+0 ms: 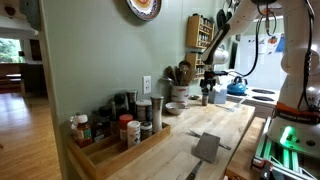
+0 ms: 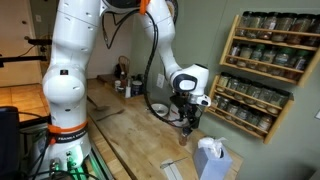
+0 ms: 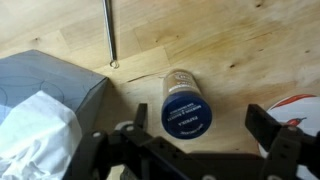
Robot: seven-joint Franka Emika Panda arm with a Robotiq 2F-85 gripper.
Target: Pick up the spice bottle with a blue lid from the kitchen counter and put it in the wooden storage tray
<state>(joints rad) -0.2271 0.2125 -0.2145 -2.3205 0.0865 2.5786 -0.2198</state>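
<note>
My gripper should go down first and then close on the blue lid (image 1: pixel 205 95) (image 3: pixel 187 108). The lid looks small and low, and my gripper's fingers are still above it.
The spice bottle with a blue lid (image 3: pixel 187 108) stands on the pale wooden kitchen counter (image 3: pixel 230 50), seen from above in the wrist view. My gripper (image 3: pixel 200 128) is open, with one finger on each side of the bottle and clear gaps between them. In exterior view 1 the gripper (image 1: pixel 207 88) (image 2: pixel 188 118) hangs low over the far end of the counter (image 1: pixel 190 135), and in exterior view 2 over the nearer part. The wooden storage tray (image 1: pixel 150 142) lies at the near end of the counter along the wall and holds several spice jars.
A grey box with white tissue (image 3: pixel 50 100) (image 2: pixel 210 160) stands close beside the bottle. A thin metal rod (image 3: pixel 109 30) lies on the counter. A wall-hung spice rack (image 2: pixel 265 70), a utensil holder (image 1: pixel 181 75), a blue kettle (image 1: pixel 237 88) and a grey object (image 1: pixel 207 148) are nearby.
</note>
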